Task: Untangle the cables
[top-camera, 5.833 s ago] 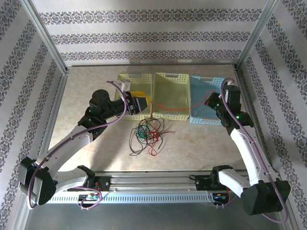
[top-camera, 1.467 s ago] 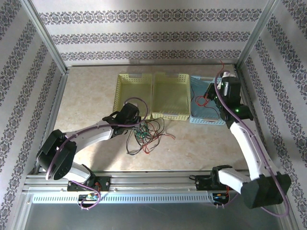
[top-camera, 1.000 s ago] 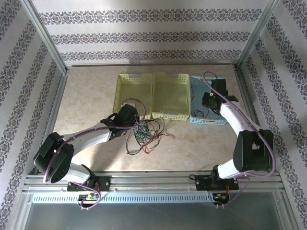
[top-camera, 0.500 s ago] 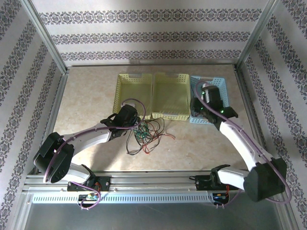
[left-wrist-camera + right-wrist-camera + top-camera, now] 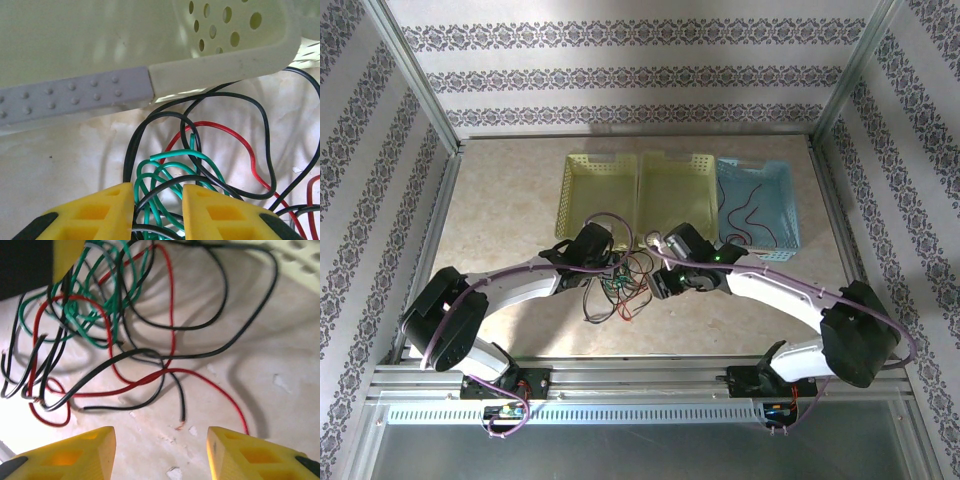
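Next, my right gripper takes hold of the red cable near its loose end, outside the tangle, to draw the red cable's length free.
The cables (image 5: 625, 290) lie in a loose red, black and green tangle on the table in front of the yellow baskets. My left gripper (image 5: 609, 268) sits low on the tangle's left side. In the left wrist view it (image 5: 157, 192) is open, with green cable (image 5: 165, 165) loops and a black cable (image 5: 150, 125) running loosely through the gap. My right gripper (image 5: 662, 284) hovers at the tangle's right edge. It (image 5: 159, 435) is open and empty, and a black cable end (image 5: 182, 415) and a red cable (image 5: 170, 315) lie just ahead of it.
Two yellow baskets (image 5: 582, 165) (image 5: 675, 160) and a blue basket (image 5: 755, 165) stand in a row behind the tangle. Red cables (image 5: 775, 225) lie in the blue basket. A yellow basket's rim (image 5: 225, 60) is just behind the left gripper.
The right arm swung from the blue basket down and left to the tangle, leaving a red cable in the basket. The left gripper's jaws parted over the tangle.
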Tool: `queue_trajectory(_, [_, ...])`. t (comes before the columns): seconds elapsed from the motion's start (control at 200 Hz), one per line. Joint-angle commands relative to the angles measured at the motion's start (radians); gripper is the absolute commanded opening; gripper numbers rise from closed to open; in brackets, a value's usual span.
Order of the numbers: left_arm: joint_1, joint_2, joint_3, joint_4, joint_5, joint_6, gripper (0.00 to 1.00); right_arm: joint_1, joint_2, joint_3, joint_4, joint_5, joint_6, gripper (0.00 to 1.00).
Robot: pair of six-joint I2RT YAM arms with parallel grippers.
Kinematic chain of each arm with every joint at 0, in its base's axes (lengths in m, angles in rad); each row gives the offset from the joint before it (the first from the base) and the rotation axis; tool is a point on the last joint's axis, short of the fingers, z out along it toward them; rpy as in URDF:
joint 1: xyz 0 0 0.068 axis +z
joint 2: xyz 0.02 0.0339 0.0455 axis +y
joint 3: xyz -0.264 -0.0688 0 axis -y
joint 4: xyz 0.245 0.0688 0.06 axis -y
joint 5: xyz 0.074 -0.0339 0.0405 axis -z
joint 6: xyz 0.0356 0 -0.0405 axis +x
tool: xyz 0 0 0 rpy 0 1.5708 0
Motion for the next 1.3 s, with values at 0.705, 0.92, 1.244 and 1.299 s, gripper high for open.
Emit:
queue_trajectory(0.705, [-0.018,0.084,0.005,-0.035,-0.054,0.016,0.27,0.194,0.316,0.258,-0.079,0.123,-0.272,0.55])
queue_trajectory(0.92, [-0.018,0.143,0.026,-0.032,-0.043,0.029,0.21,0.194,0.310,0.304,-0.096,0.154,-0.306,0.55])
queue_trajectory(1.244, [-0.018,0.180,0.061,-0.038,-0.025,0.040,0.17,0.195,0.344,0.314,-0.084,0.147,-0.315,0.56])
queue_trajectory(1.299, [-0.018,0.178,0.061,-0.038,-0.024,0.041,0.17,0.194,0.354,0.314,-0.069,0.146,-0.313,0.56])
